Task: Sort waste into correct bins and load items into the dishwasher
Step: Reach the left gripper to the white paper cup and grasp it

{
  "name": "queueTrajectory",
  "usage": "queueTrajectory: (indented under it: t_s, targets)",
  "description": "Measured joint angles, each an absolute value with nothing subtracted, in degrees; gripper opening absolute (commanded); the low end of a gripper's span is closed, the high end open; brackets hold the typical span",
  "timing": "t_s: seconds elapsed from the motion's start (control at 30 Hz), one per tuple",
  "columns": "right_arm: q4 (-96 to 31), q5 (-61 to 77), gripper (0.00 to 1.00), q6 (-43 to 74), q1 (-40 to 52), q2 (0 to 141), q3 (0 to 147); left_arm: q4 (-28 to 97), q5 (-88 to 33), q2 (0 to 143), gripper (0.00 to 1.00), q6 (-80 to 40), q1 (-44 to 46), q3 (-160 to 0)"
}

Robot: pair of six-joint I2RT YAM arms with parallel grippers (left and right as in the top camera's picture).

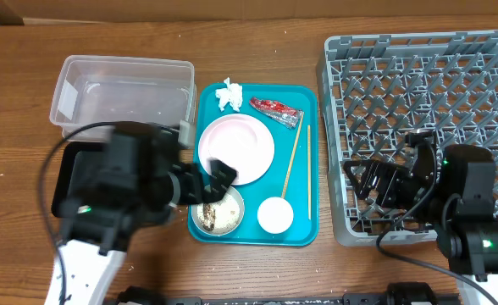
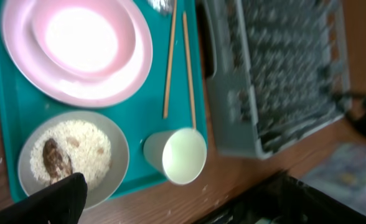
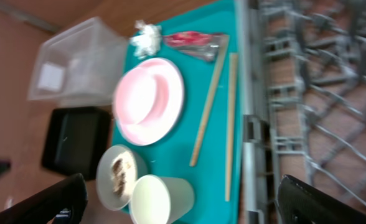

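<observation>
The white cup's base end should stay free for handover to my right gripper, so my left gripper will next grab the cup by its rim.
On the teal tray (image 1: 304, 222) lie a crumpled white tissue (image 1: 228, 95), a red wrapper (image 1: 276, 110), a pink plate (image 1: 236, 148), two chopsticks (image 1: 295, 161), a white bowl of rice and brown scraps (image 1: 218, 213) and a white cup (image 1: 275, 214). My left gripper (image 1: 210, 188) is open and empty, high above where the plate and bowl meet. My right gripper (image 1: 374, 182) is open and empty over the front left corner of the grey dish rack (image 1: 427, 102). The right wrist view shows the cup (image 3: 161, 199), bowl (image 3: 117, 174) and plate (image 3: 149, 99) between its fingers.
The clear tub (image 1: 122, 89) stands left of the tray at the back. The black tray (image 1: 67, 182) lies in front of it, mostly under my left arm. The rack's near wall (image 2: 233, 106) runs close along the teal tray's right edge.
</observation>
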State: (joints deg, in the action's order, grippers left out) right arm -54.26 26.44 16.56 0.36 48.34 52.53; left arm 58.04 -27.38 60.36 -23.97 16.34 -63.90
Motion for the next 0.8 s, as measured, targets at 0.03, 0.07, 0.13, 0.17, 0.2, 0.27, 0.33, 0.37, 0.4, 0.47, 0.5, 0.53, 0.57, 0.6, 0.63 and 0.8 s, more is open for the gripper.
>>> queueTrajectory:
  t_s: [0.03,0.07,0.13,0.17,0.2,0.27,0.33,0.37,0.4,0.47,0.5,0.53,0.57,0.6,0.63,0.8]
  targets:
    - [-54.46,24.77,1.00,17.54,0.36,48.69,52.53,58.89,-24.32,61.36,1.00,-24.23,20.51,-63.94]
    - [-54.57,23.73,1.00,18.09,0.36,48.90,52.53,59.42,-21.91,62.17,1.00,-24.58,23.57,-63.96]
    - [-54.52,21.71,1.00,19.35,0.36,49.36,52.53,60.47,-15.31,64.90,1.00,-26.20,31.24,-64.03]
    - [-54.48,21.17,1.00,19.86,0.36,49.50,52.53,60.58,-13.08,65.98,1.00,-26.85,33.56,-64.03]
    - [-54.50,20.51,1.00,20.53,0.36,49.58,52.53,60.49,-10.61,67.46,1.00,-27.62,36.32,-64.03]
    - [-54.50,19.84,1.00,21.28,0.36,49.67,52.53,59.33,-7.14,70.50,1.00,-29.28,40.27,-64.03]
    - [-54.46,19.33,1.00,21.87,0.36,49.69,52.53,57.43,-5.13,73.30,1.00,-30.44,42.83,-64.03]
    - [-54.52,19.14,1.00,22.04,0.36,49.69,52.53,56.51,-4.40,74.56,1.00,-30.96,43.75,-64.03]
    - [-54.50,19.05,1.00,22.15,0.36,49.71,52.53,55.68,-3.90,75.75,1.00,-31.33,44.53,-64.03]
    - [-54.61,18.96,1.00,22.44,0.36,49.74,52.53,54.46,-2.94,77.69,0.98,-31.66,45.47,-64.03]
    - [-54.68,18.87,1.00,22.48,0.36,49.71,52.53,54.00,-2.17,78.78,0.95,-31.88,45.71,-64.03]
    - [-54.72,18.81,1.00,22.48,0.36,49.74,52.53,53.74,-1.28,79.66,0.92,-32.16,45.78,-64.03]
    - [-54.74,18.79,1.00,22.50,0.36,49.74,52.53,53.63,-0.30,80.53,0.89,-32.36,45.78,-64.03]
    - [-54.72,18.70,1.00,22.52,0.36,49.74,52.53,53.56,0.69,81.41,0.82,-32.51,45.78,-64.03]
    - [-54.74,18.61,1.00,22.50,0.36,49.74,52.53,53.52,1.63,82.59,0.76,-32.97,45.78,-64.05]
    - [-54.89,18.61,1.00,22.52,0.36,49.74,52.53,52.18,2.17,88.07,0.58,-33.08,45.78,-64.07]
